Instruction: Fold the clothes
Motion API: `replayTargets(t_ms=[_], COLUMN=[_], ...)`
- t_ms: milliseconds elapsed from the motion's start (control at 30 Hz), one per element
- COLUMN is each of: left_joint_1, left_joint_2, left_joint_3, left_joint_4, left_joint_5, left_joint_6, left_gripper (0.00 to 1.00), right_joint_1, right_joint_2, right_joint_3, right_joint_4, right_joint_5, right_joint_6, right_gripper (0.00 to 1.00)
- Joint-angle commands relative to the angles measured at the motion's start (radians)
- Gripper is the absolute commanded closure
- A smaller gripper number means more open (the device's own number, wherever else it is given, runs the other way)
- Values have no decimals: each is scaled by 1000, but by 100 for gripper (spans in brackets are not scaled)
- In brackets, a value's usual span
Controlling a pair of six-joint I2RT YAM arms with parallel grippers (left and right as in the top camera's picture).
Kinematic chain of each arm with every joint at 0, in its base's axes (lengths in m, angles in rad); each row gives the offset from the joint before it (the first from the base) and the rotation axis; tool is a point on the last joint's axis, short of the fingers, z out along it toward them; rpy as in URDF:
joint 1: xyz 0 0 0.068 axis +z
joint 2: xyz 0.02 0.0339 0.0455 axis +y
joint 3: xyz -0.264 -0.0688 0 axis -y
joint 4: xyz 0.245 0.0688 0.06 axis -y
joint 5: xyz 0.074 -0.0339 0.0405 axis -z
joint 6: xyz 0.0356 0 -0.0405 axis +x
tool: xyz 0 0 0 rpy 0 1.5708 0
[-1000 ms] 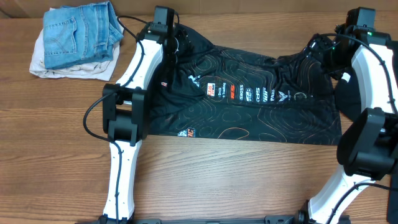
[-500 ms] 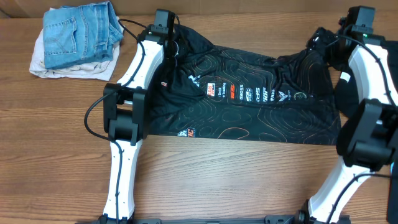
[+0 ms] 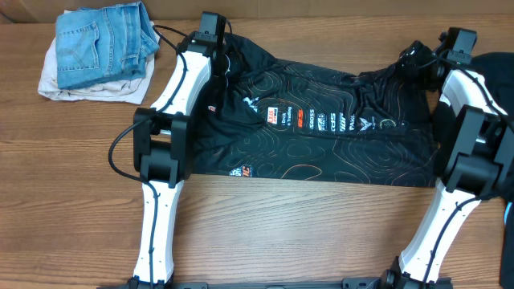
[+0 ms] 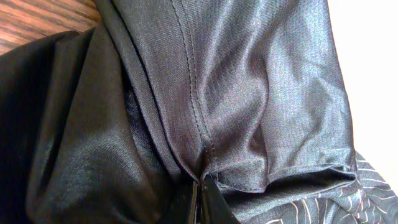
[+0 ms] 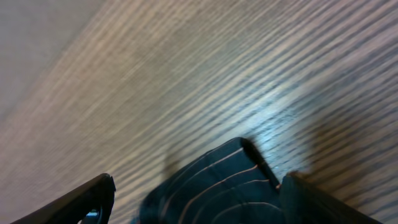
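Observation:
I should next grab the jersey's lined far corner with my right gripper, so that the jersey's far edge folds evenly. My left gripper holds the opposite seam.
The black jersey (image 3: 321, 152) with orange contour lines and a row of small logos lies spread across the middle of the table. At its far left corner my left gripper (image 3: 223, 50) is shut on the fabric. In the left wrist view the jaws (image 4: 200, 194) pinch a stitched seam of the shiny black cloth (image 4: 249, 81). My right gripper (image 3: 419, 58) is at the jersey's far right corner. It stands open (image 5: 199, 202), with a lined corner of the jersey (image 5: 211, 177) lying between its fingers (image 5: 87, 199).
Folded blue jeans (image 3: 104, 36) rest on a white cloth (image 3: 56, 84) at the far left. A dark shape (image 3: 494, 64) shows at the right edge. Bare wood table (image 3: 305, 233) runs along the front, between the two arm bases.
My left gripper has shut on the jersey's far left corner. The right arm has swung in and its wrist has come down toward the far right corner.

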Motion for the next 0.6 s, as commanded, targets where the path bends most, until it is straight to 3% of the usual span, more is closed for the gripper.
replayTargets(t_ms=[0, 167, 233, 267, 333, 467, 567], left_joint_1=[-2, -3, -3, -3, -3, -3, -3], left_joint_2=[24, 24, 24, 24, 24, 24, 14], left_joint_3=[-3, -3, -3, -3, -3, -3, -1], left_joint_4=[-23, -21, -24, -24, -24, -23, -16], left_joint_5=[-21, -21, -21, -21, -21, -22, -22], left_joint_6=[-3, -3, -3, -3, -3, -3, 56], left_gripper=[96, 96, 96, 96, 96, 96, 96], right_joint_1=[3, 3, 3, 3, 3, 3, 2], right_joint_2=[18, 34, 50, 63, 67, 66, 66], right_joint_3=[25, 25, 25, 25, 25, 38, 67], right_joint_4=[19, 30, 30, 25, 13, -6, -64], right_joint_5=[40, 41, 40, 40, 51, 70, 115], right_joint_6=[-45, -47, -47, -47, -47, -47, -47], right_gripper=[12, 20, 28, 42, 58, 78, 85])
